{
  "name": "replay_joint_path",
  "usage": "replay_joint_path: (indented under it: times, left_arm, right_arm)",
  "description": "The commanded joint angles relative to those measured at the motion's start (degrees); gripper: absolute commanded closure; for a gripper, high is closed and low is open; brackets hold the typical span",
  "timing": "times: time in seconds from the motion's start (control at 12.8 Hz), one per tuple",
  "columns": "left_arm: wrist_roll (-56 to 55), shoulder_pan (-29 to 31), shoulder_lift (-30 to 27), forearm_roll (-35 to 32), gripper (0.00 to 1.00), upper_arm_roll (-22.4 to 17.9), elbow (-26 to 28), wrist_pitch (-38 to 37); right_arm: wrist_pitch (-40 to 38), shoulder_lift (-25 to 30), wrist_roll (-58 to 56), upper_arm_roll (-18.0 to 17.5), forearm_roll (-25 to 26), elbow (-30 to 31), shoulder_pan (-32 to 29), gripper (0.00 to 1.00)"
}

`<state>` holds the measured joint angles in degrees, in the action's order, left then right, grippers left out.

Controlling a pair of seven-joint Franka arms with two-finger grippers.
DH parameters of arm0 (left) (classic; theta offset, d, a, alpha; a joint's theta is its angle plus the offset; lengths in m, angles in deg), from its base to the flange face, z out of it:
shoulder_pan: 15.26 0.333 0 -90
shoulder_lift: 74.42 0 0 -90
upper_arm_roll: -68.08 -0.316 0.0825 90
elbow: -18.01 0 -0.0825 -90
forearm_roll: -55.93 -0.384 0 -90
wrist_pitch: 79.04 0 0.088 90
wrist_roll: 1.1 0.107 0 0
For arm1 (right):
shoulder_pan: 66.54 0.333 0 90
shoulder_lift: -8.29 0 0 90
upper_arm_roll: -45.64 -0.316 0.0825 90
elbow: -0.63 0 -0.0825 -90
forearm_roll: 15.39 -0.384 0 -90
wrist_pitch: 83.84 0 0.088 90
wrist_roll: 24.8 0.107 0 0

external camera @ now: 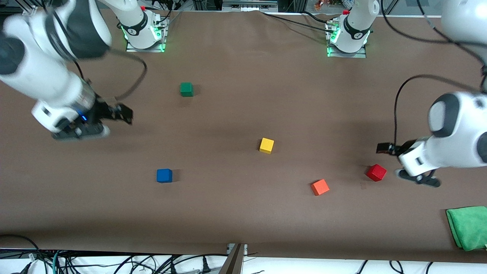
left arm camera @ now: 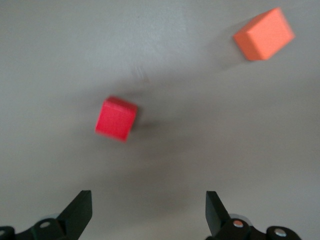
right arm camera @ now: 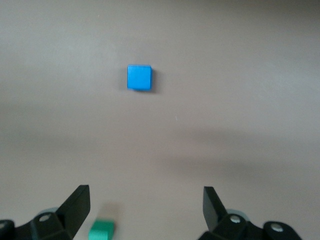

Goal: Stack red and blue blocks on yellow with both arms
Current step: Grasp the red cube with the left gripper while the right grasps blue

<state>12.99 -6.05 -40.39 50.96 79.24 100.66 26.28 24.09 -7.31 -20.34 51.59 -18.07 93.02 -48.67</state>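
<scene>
My right gripper takes hold of the blue cube by its opposite sides next, to stack it on the yellow cube (external camera: 266, 145).
The yellow cube (external camera: 266, 145) sits near the table's middle. The blue cube (external camera: 164, 175) lies nearer the front camera, toward the right arm's end; it also shows in the right wrist view (right arm camera: 139, 77). The red cube (external camera: 376, 172) lies toward the left arm's end and shows in the left wrist view (left arm camera: 116, 118). My left gripper (external camera: 385, 148) (left arm camera: 148, 210) is open and empty, in the air beside the red cube. My right gripper (external camera: 122, 113) (right arm camera: 146, 207) is open and empty, in the air over bare table between the green and blue cubes.
An orange cube (external camera: 320, 187) (left arm camera: 263, 34) lies between the yellow and red cubes, nearer the front camera. A dark green cube (external camera: 186, 89) (right arm camera: 101, 230) sits closer to the robot bases. A green cloth (external camera: 468, 227) lies at the front corner of the left arm's end.
</scene>
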Motion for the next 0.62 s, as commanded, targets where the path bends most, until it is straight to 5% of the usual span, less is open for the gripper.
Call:
replay_joint_path:
  times: [0.0,0.16,0.55]
  left_arm:
    - [5.9,0.4,-1.3,-4.1,0.0,0.2,9.5,11.9]
    - [8.3,0.4,-1.0,-4.4,0.0,0.1,12.1,17.5]
    - [10.5,1.6,1.6,-10.3,0.0,0.1,15.3,29.5]
  right_arm:
    - [10.9,-11.3,-0.6,-0.1,-1.2,-2.1,-0.2,0.0]
    - [18.5,-18.6,-0.7,-0.8,-1.2,-5.2,-0.1,0.0]
    - [19.8,-27.5,0.0,-1.1,-6.7,-10.7,-0.4,0.0]
